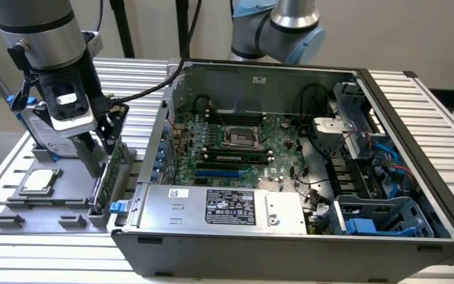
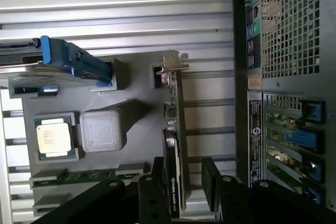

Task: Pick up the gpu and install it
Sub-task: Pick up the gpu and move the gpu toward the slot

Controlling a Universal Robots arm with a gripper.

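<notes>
My gripper should next grab the GPU by its flat black-covered end, because the silver bracket spreads out sideways and parts stick up beside it.
The gpu stands on its long edge in a slot of the grey fixture, just off the computer case's side at the exterior view's left. In the wrist view the gpu shows edge-on as a thin green and black strip, with its silver bracket at the far end. My gripper has come down over the card's top edge. The gripper is open, one finger close against the black face and the other finger a small gap off the opposite side.
The fixture also carries a square silver CPU chip, a memory stick and a hard drive with blue rails. The open computer case lies beside it, motherboard exposed with blue card slots. Its rear panel is close to the card.
</notes>
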